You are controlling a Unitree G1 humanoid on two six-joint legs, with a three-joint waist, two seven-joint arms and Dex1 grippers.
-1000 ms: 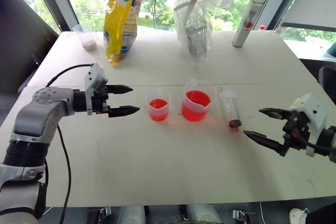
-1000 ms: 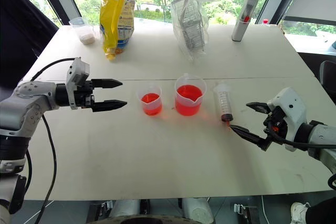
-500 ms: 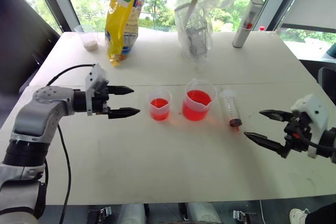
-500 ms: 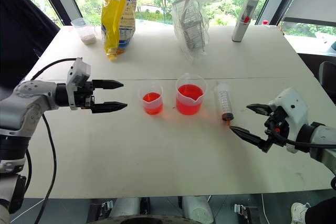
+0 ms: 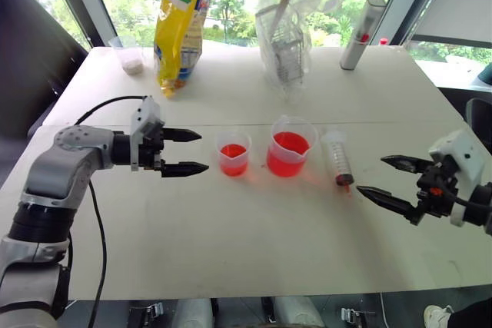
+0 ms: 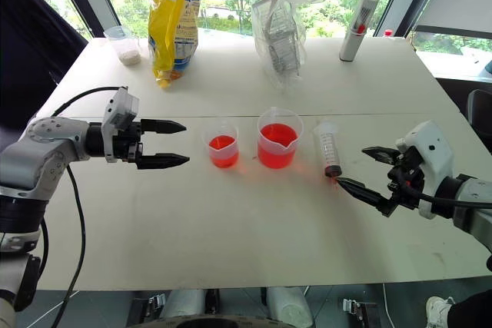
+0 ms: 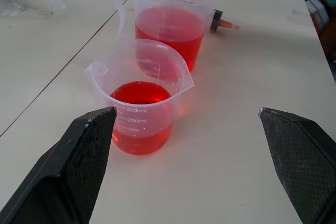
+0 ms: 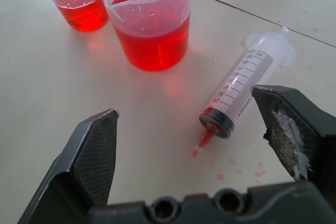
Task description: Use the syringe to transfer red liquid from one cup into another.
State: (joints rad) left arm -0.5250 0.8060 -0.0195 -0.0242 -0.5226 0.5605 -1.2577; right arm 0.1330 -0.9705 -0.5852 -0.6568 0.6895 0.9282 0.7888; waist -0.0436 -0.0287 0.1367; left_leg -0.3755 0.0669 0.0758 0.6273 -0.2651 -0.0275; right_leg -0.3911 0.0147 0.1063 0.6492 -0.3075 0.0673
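Observation:
My right gripper should grab the syringe by its clear printed body (image 5: pixel 339 158) (image 8: pixel 244 84), because red drops wet the table around the syringe's tip.
The syringe (image 5: pixel 336 157) lies flat on the white table, its orange-red tip toward me, just right of the larger beaker (image 5: pixel 290 147), which is about half full of red liquid (image 8: pixel 152 43). Left of that beaker stands the smaller cup (image 5: pixel 233 154), about half full of red liquid. My left gripper (image 5: pixel 204 151) hovers open just left of the smaller cup, pointing at it, holding nothing. My right gripper (image 5: pixel 370 174) is open and empty to the right of the syringe, with its fingers aimed at the syringe's tip end.
Small red drops (image 8: pixel 239 169) dot the table near the syringe tip. Along the far edge stand a small cup of white powder (image 5: pixel 128 54), a yellow bag (image 5: pixel 178 24), a clear plastic bag of utensils (image 5: pixel 296 17) and a tall grey cylinder (image 5: pixel 363 32).

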